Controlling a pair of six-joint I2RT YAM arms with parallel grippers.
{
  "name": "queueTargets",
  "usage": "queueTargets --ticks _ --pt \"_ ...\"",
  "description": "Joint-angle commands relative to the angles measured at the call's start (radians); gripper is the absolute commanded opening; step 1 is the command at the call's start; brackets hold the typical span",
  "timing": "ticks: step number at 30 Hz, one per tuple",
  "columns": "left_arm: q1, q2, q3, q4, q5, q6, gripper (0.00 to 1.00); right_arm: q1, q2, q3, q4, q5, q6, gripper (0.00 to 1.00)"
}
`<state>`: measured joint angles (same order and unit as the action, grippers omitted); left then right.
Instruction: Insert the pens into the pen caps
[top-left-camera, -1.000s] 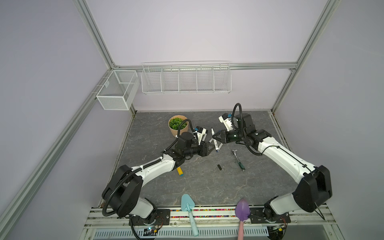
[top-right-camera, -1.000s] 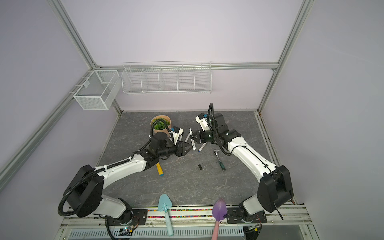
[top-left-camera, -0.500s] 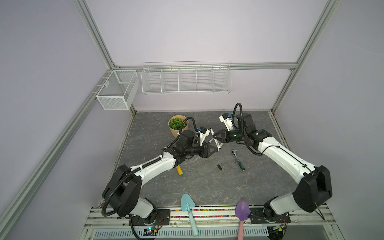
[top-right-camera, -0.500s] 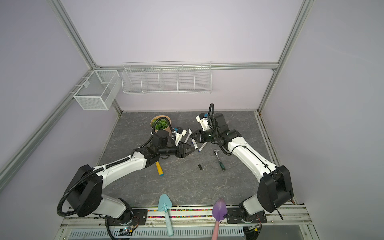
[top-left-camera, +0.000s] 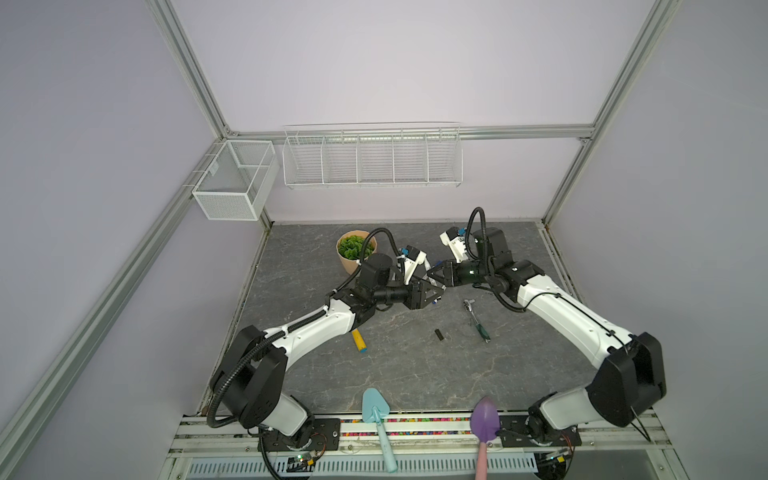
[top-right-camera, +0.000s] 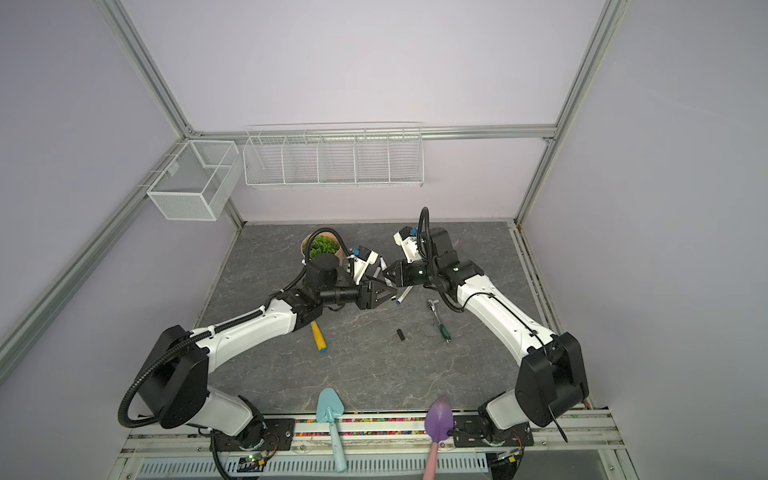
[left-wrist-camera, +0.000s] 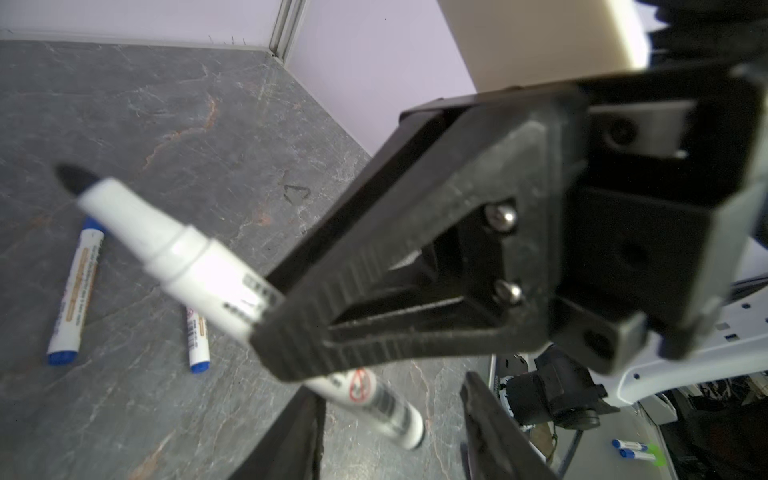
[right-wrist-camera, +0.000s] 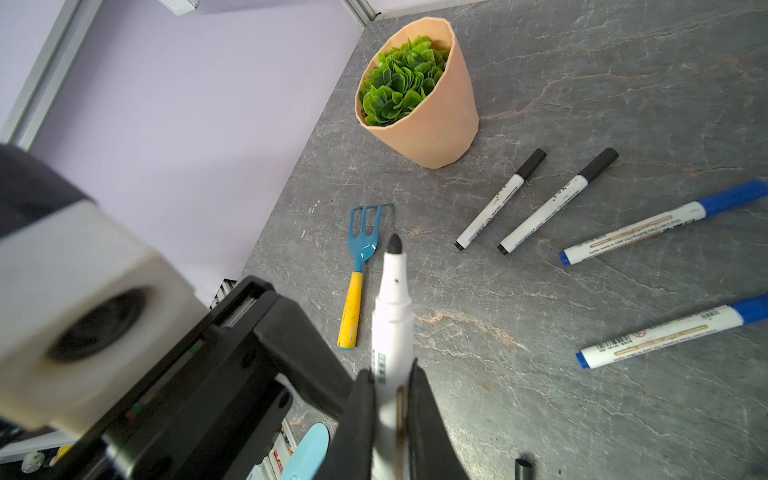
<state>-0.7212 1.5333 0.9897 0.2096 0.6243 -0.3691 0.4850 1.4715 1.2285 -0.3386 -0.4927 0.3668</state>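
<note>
The left gripper grips the pen by its rear end (top-left-camera: 441, 286) next. That leaves the black tip exposed to insert into the pen cap (top-left-camera: 438, 335).
My right gripper (right-wrist-camera: 390, 386) is shut on the barrel of an uncapped white pen (right-wrist-camera: 392, 307) whose black tip points away from it. In the left wrist view that pen (left-wrist-camera: 178, 257) runs through the right gripper, and its rear end sits between the parted jaws of my left gripper (left-wrist-camera: 392, 390), which is open. In both top views the two grippers meet above mid-table: left gripper (top-left-camera: 432, 294), right gripper (top-left-camera: 434, 276). A loose black pen cap (top-left-camera: 438, 335) lies on the table in front of them. Two black-capped pens (right-wrist-camera: 500, 199) and two blue-capped pens (right-wrist-camera: 660, 222) lie on the table.
A potted plant (top-left-camera: 356, 249) stands at the back left. A green-handled ratchet (top-left-camera: 477, 320) lies right of the loose cap, and a yellow-handled fork (top-left-camera: 358, 340) lies under the left arm. A teal shovel (top-left-camera: 376, 409) and a purple shovel (top-left-camera: 484, 419) rest at the front edge.
My left gripper has moved right, up to the right gripper, and now straddles the pen's rear end. Its jaws have narrowed slightly. The right gripper has barely moved.
</note>
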Motion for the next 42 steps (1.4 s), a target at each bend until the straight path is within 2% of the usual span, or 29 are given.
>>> queueTargets --ticks 1,7,13,17,19,20,22,24,27,31,39,42 --pt "-0.004 0.059 0.039 0.052 -0.037 -0.015 0.49 -0.003 -0.041 -0.012 0.022 0.007 0.012 0.07" --pt "-0.004 0.103 0.057 0.094 -0.038 -0.045 0.32 -0.005 -0.064 -0.023 0.043 0.015 0.032 0.07" --pt "-0.004 0.086 0.034 0.129 -0.045 -0.064 0.0 -0.014 -0.07 -0.053 0.058 0.015 0.053 0.07" --pt "-0.004 0.06 0.006 0.098 -0.078 -0.054 0.0 -0.027 -0.073 -0.073 0.044 0.025 0.055 0.09" --pt "-0.003 0.045 -0.003 0.046 -0.147 -0.047 0.0 -0.027 -0.074 -0.081 0.005 0.044 0.035 0.25" --pt "-0.003 0.036 -0.01 0.014 -0.208 -0.045 0.0 -0.021 -0.076 -0.085 -0.029 0.072 0.018 0.33" --pt "-0.003 0.014 -0.028 -0.038 -0.343 -0.042 0.0 -0.008 -0.083 -0.113 -0.077 0.144 -0.016 0.41" --pt "-0.003 -0.013 -0.052 -0.077 -0.498 -0.041 0.0 0.011 -0.074 -0.144 -0.136 0.224 -0.054 0.43" --pt "-0.002 -0.047 -0.09 -0.088 -0.632 -0.046 0.0 0.074 -0.013 -0.165 -0.232 0.338 -0.126 0.44" --pt "-0.001 -0.072 -0.109 -0.086 -0.659 -0.044 0.0 0.192 0.11 -0.16 -0.327 0.477 -0.2 0.44" --pt "-0.001 -0.053 -0.099 -0.079 -0.673 -0.029 0.0 0.275 0.234 -0.158 -0.381 0.501 -0.226 0.46" --pt "-0.001 -0.044 -0.08 -0.096 -0.663 -0.013 0.0 0.299 0.273 -0.171 -0.396 0.544 -0.224 0.46"
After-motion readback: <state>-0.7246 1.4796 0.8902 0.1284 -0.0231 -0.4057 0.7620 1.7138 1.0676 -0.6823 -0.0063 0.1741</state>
